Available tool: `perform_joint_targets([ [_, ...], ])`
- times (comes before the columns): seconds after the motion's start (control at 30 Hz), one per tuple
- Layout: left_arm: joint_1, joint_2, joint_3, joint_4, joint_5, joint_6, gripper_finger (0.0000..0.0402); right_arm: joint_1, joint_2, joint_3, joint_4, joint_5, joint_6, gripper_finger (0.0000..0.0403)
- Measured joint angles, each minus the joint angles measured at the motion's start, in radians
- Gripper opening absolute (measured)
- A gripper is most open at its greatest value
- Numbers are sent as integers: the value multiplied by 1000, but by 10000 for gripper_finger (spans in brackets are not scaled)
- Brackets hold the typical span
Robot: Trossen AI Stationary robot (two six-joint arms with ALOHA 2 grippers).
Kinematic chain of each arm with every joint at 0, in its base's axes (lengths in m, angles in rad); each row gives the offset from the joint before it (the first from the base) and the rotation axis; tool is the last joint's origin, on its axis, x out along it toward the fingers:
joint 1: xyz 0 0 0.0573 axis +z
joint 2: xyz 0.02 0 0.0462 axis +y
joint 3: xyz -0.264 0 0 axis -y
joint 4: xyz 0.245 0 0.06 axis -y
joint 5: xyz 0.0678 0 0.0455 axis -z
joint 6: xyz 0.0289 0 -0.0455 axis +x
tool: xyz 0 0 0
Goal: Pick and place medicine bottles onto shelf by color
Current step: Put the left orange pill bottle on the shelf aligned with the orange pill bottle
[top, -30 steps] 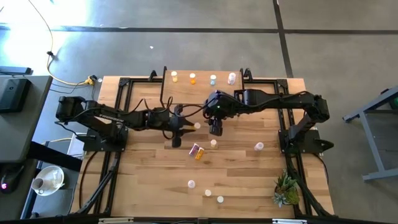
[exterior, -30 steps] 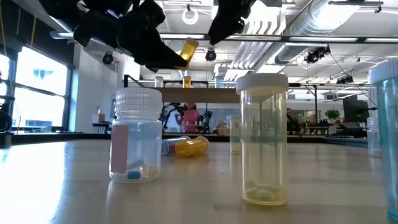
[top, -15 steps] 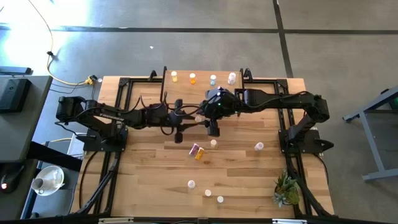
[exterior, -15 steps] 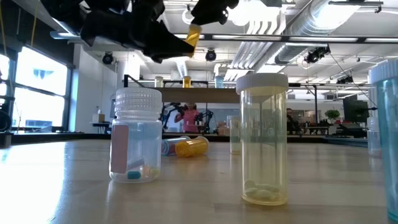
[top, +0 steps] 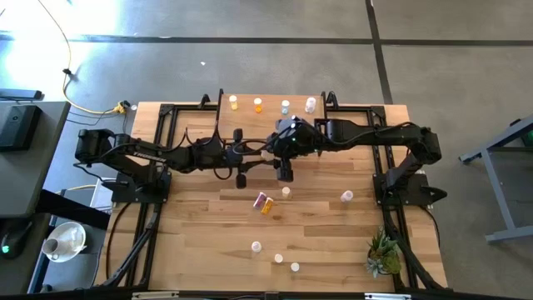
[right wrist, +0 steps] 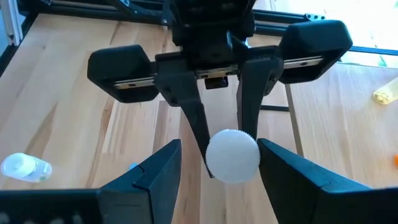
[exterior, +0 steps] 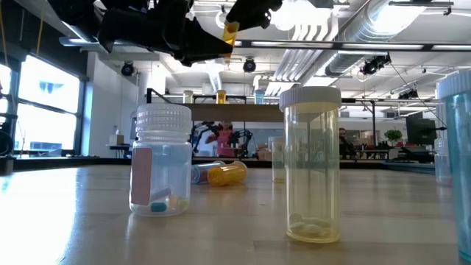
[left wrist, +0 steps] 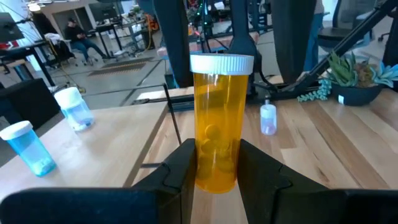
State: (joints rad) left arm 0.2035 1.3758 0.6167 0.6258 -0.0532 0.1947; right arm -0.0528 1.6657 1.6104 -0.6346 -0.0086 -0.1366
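Note:
My right gripper's fingers are on both sides of the white cap (right wrist: 231, 155) that my left gripper holds out. My right gripper needs to close now. Closing now would hold the orange bottle.
An orange medicine bottle (left wrist: 217, 124) with a white cap sits between the fingers of my left gripper (left wrist: 217, 169), which is shut on it. It hangs above the table's middle (top: 266, 156). My right gripper (right wrist: 217, 169) faces it head-on and is open. Its fingers stand either side of the white cap (right wrist: 231, 155) with a gap on one side only. The shelf (top: 271, 118) lies at the table's far edge with several small bottles (top: 257, 105) standing in a row on it. In the low view the held bottle (exterior: 230, 32) is high above the tabletop.
Loose bottles lie across the table: a pink and orange pair (top: 265, 202) on their sides, singles (top: 346, 197) to the right, and three near the front edge (top: 278, 259). A potted plant (top: 383, 254) stands at the front right. Close to the low camera stand two clear bottles (exterior: 160, 169).
My left gripper has carried the orange bottle up and toward the far side, bringing it level with my right gripper. The right gripper shifted slightly and its fingers now flank the cap.

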Motion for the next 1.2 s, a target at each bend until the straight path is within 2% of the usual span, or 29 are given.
perform_joint_targets([
  [0.23,0,0,0,3,0,0,87,0,0,0,3,23,4,189],
  [0.5,0,0,0,2,0,0,87,0,0,0,2,26,4,114],
  [0.63,0,0,0,0,0,0,87,0,0,0,0,26,4,91],
  [1.07,0,0,0,2,0,-7,87,0,0,0,-3,24,6,102],
  [1.2,0,0,0,1,-1,-8,101,0,0,0,-3,24,14,102],
])
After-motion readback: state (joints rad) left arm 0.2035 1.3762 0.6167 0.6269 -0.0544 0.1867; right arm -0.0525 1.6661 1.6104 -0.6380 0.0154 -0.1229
